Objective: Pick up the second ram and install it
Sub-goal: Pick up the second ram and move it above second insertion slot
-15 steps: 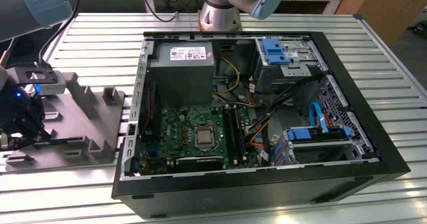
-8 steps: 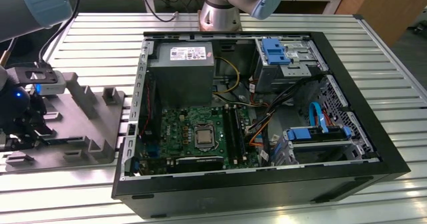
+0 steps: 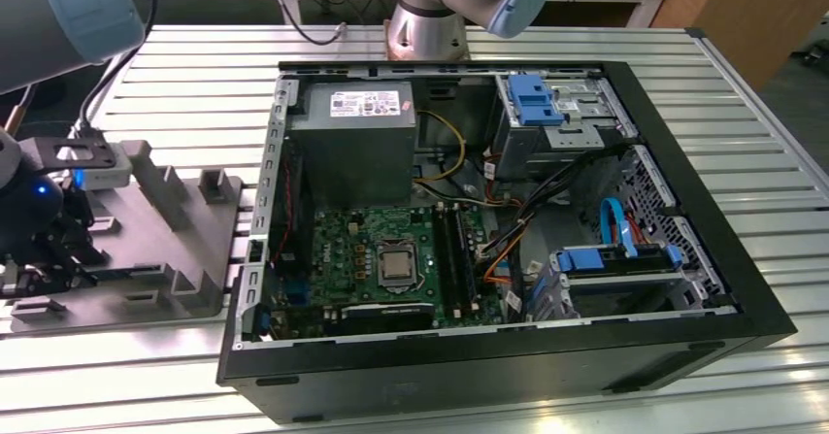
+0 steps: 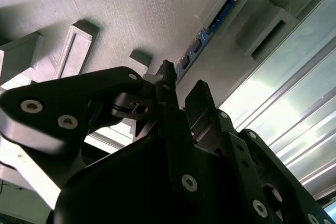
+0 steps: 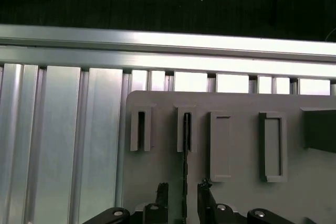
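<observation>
My gripper is to grab the second ram next by its long edge, which is clear of the slotted post. It should then install the ram in the computer.
The second ram (image 5: 185,169) is a thin dark stick standing on edge in a slotted post of the grey plastic block (image 5: 236,192). In the second wrist view the ram (image 4: 209,29) shows as a dark strip with a blue edge in that slot. My gripper (image 5: 182,190) is open and straddles the near end of the stick. One fingertip (image 5: 161,188) stands on each side, with a small gap to the stick. In the exterior view the gripper (image 3: 49,259) hangs low over the block (image 3: 155,250) at the exterior view's left.
The open computer case (image 3: 700,288) lies to the right of the block, with its motherboard (image 3: 376,250) and memory slots (image 3: 451,245) facing up. A power supply (image 3: 352,138), drive cages and loose cables sit inside. A slatted metal table (image 3: 182,65) carries everything.
</observation>
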Controlling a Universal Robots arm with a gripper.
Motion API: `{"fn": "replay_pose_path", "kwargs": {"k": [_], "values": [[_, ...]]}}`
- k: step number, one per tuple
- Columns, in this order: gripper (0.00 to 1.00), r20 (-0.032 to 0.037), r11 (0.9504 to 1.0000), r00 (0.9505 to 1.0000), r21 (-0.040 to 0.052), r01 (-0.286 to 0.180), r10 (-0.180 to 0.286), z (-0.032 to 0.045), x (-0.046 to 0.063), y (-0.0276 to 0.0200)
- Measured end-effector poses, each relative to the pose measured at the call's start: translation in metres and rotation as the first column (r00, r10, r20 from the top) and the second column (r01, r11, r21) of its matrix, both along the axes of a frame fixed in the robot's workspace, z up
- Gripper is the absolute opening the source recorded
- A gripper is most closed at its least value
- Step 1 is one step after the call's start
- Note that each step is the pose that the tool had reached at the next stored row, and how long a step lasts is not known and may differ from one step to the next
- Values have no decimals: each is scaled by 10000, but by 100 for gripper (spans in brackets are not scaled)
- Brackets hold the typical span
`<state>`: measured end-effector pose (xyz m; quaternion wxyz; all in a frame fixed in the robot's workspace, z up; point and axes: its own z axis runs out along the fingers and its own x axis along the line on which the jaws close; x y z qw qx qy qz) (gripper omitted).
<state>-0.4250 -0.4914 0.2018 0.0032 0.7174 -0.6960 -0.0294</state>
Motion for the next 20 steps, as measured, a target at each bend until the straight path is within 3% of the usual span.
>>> {"fn": "replay_pose_path", "kwargs": {"k": [15,17,19,20], "values": [[36,6,10000,10000,2,0,0,-18,-36,4],[34,7,10000,10000,3,0,0,-18,-37,4],[22,7,10000,10000,4,0,0,-18,-37,4],[22,7,10000,10000,4,0,0,-18,-37,4]]}}
